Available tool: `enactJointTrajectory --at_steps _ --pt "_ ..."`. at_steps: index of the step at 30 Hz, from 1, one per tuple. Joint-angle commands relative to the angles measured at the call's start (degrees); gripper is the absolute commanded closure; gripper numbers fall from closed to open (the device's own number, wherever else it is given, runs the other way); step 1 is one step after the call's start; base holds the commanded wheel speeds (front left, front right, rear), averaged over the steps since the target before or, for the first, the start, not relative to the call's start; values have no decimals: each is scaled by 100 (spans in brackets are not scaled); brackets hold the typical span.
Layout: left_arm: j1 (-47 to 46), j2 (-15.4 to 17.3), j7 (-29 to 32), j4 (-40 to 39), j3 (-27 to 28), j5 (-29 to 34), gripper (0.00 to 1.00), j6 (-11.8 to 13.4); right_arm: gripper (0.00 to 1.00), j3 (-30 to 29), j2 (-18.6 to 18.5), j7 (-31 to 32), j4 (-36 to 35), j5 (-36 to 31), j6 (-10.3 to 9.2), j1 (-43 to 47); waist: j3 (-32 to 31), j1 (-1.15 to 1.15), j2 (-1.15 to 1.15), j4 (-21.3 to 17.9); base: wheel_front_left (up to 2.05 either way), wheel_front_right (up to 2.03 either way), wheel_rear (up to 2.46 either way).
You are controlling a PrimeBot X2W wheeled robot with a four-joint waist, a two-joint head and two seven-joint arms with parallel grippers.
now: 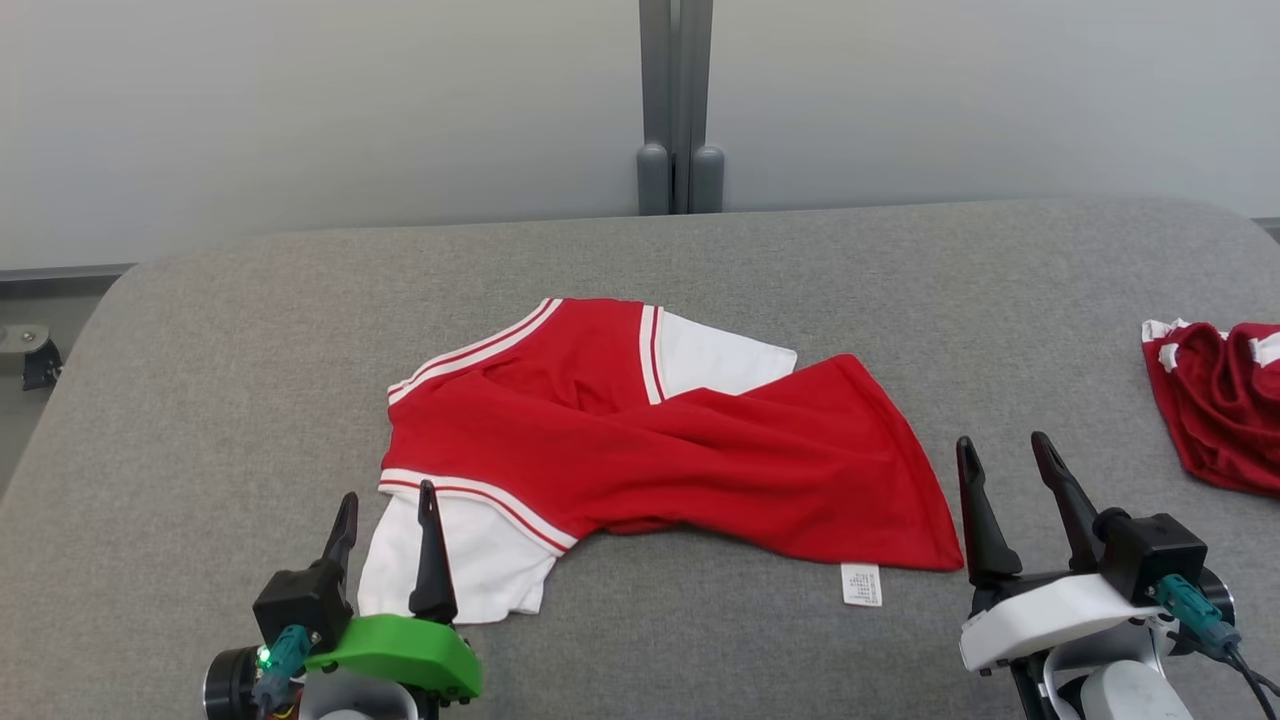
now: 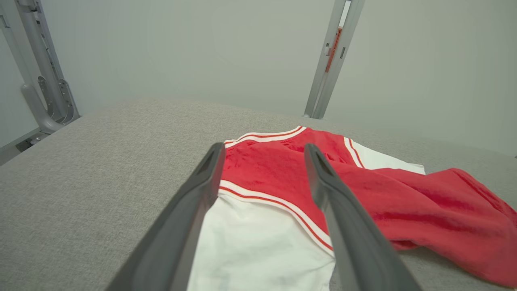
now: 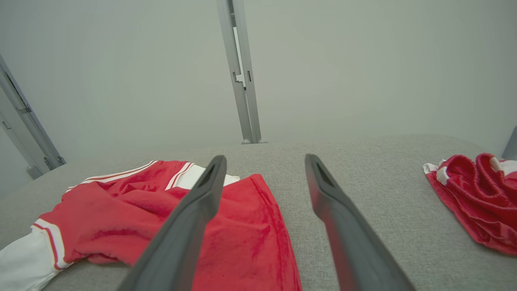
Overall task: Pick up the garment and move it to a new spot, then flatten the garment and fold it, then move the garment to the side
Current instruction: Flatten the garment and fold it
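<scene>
My right gripper grabs the red shirt (image 1: 660,450) by its hem near the label (image 1: 930,546) next, to flatten it.
A red shirt (image 1: 660,450) with white sleeves and striped trim lies rumpled and partly folded over itself in the middle of the grey table (image 1: 200,400); a white label sticks out at its near hem. My left gripper (image 1: 385,505) is open, hovering over the near white sleeve (image 2: 250,242), nothing between its fingers. My right gripper (image 1: 1005,455) is open just beyond the shirt's right corner (image 3: 250,234), holding nothing. The shirt (image 2: 404,202) spreads right of the left fingers.
A second crumpled red-and-white garment (image 1: 1220,400) lies at the table's right edge, also at right in the right wrist view (image 3: 472,194). A grey post (image 1: 678,110) stands behind the table's far edge against a pale wall.
</scene>
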Motion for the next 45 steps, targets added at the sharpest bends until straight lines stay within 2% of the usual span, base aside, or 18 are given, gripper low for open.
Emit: enactJointTrajectory --at_steps 1,4,10,21,22,23,25,26,32,43,44,45 --pt "57 3 -18 26 26 60 0 45 0 -20 -8 -17 36 -34 -6 -12 21 0 0 7 0 0 0" --pt "99 3 77 284 45 -1 0 121 0 -38 -9 85 164 -81 -6 7 67 0 0 11 0 0 0" --pt "-36 98 613 919 232 -118 0 455 0 -102 -10 525 439 8 -6 43 269 0 0 -28 0 0 0" --pt "-421 106 1057 1740 389 -458 1 460 0 -149 -12 720 544 -34 -6 -135 599 0 0 -253 0 0 0" --pt "-446 106 1084 1802 399 -480 21 447 0 -157 -10 732 555 -41 -6 -147 622 0 0 -276 0 0 0" --pt "-462 100 1088 1835 402 -520 51 415 0 -173 -10 741 569 -46 -6 -152 636 0 0 -288 0 0 0" --pt "-483 87 1050 1889 388 -567 97 366 0 -228 -10 808 627 -71 -6 -142 662 0 0 -301 0 0 0" --pt "-502 81 1006 1891 377 -585 100 341 0 -252 -11 856 668 -85 -6 -146 677 0 0 -301 0 0 0" --pt "-595 72 791 1699 326 -616 100 264 0 -328 -9 1041 1085 -132 -6 -321 739 0 0 -194 0 0 0" --pt "-510 111 656 1111 240 -583 100 304 0 -167 -10 1298 2241 -216 -6 -889 781 0 0 124 0 0 0" --pt "-491 110 638 1048 235 -601 100 290 11 -138 -5 1273 2312 -186 -5 -919 776 0 0 138 0 0 0" --pt "-475 110 634 1000 230 -612 100 284 37 -125 -3 1254 2365 -164 -4 -941 770 0 0 146 0 0 0"
